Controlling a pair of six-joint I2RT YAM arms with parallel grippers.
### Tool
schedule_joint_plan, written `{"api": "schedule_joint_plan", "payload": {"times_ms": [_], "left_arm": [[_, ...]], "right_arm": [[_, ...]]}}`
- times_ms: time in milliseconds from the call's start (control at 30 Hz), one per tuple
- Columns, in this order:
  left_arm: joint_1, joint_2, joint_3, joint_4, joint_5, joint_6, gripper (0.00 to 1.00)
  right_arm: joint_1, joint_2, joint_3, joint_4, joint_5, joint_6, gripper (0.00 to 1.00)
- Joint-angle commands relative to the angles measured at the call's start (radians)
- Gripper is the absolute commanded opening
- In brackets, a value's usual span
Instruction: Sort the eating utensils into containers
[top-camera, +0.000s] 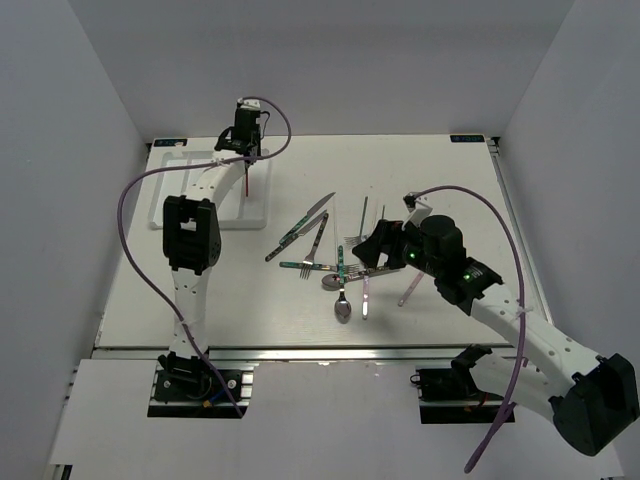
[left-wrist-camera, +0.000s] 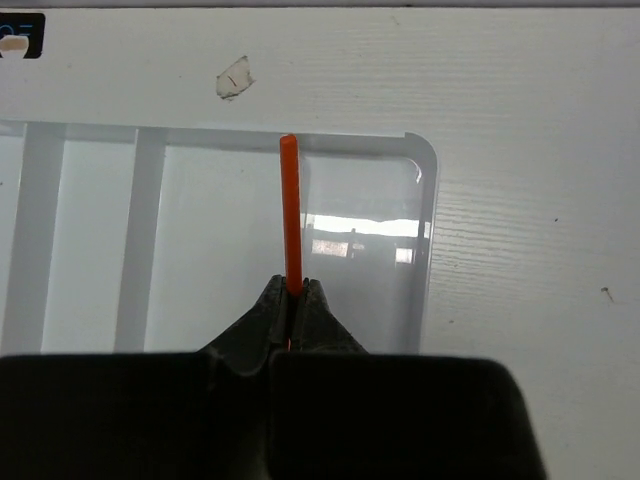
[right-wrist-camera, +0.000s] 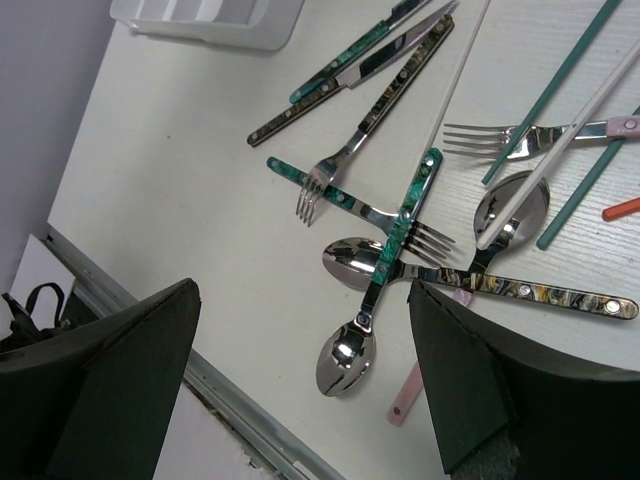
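I should next grab the thin white chopstick by its middle with my right gripper, across the pink-handled fork. Its far end then stays free, so I can hand the chopstick over.
My left gripper (left-wrist-camera: 293, 285) is shut on a red-orange chopstick (left-wrist-camera: 290, 210), which points over the rightmost compartment of the white cutlery tray (left-wrist-camera: 425, 250). In the top view this gripper (top-camera: 243, 140) hangs over the tray (top-camera: 255, 212) at the back left. My right gripper (right-wrist-camera: 300, 340) is open and empty, hovering above the pile of utensils (top-camera: 340, 265). Under it lie a teal-handled spoon (right-wrist-camera: 400, 225), a dark patterned spoon (right-wrist-camera: 540, 292), a teal fork (right-wrist-camera: 330, 195), knives (right-wrist-camera: 350, 65), a pink-handled fork (right-wrist-camera: 530, 135) and teal chopsticks (right-wrist-camera: 560, 80).
A pink handle (right-wrist-camera: 405, 400) lies by my right finger. An orange chopstick tip (right-wrist-camera: 622, 208) shows at the right edge. The table's front metal rail (right-wrist-camera: 230, 400) runs just below the spoons. White walls enclose the table on three sides.
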Motion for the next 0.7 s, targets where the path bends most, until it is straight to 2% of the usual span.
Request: {"api": "schedule_joint_plan", "payload": {"times_ms": [0, 67, 267, 300, 333, 400, 433, 500, 567, 667], "left_arm": [[-0.013, -0.067, -0.071, 0.053, 0.021, 0.031, 0.0], [-0.013, -0.085, -0.11, 0.073, 0.025, 0.016, 0.0], [-0.013, -0.098, -0.172, 0.076, 0.057, -0.039, 0.16], [-0.013, -0.107, -0.182, 0.075, 0.056, -0.051, 0.21], [-0.013, -0.111, -0.191, 0.073, 0.056, -0.058, 0.34], [-0.013, -0.131, -0.212, 0.062, 0.039, -0.073, 0.46], [-0.013, -0.142, -0.22, 0.059, 0.034, -0.076, 0.56], [-0.012, -0.163, -0.239, 0.05, 0.024, -0.09, 0.66], [-0.01, -0.197, -0.252, 0.05, 0.031, -0.094, 0.75], [-0.01, -0.246, -0.256, 0.017, 0.03, -0.116, 0.76]], "right_arm": [[-0.004, 0.024, -0.002, 0.001, 0.015, -0.041, 0.89], [-0.004, 0.044, 0.001, 0.005, 0.017, -0.043, 0.89], [-0.007, 0.107, 0.035, 0.011, 0.043, -0.055, 0.89], [-0.007, 0.119, 0.043, 0.008, 0.064, -0.057, 0.89], [-0.01, 0.133, 0.055, -0.005, 0.084, -0.054, 0.89], [-0.024, 0.187, 0.108, -0.059, 0.144, -0.051, 0.89], [-0.028, 0.207, 0.127, -0.074, 0.178, -0.048, 0.89], [-0.041, 0.282, 0.19, -0.128, 0.216, -0.041, 0.89], [-0.054, 0.377, 0.237, -0.178, 0.256, -0.034, 0.89], [-0.085, 0.52, 0.347, -0.212, 0.31, -0.017, 0.89]]}}
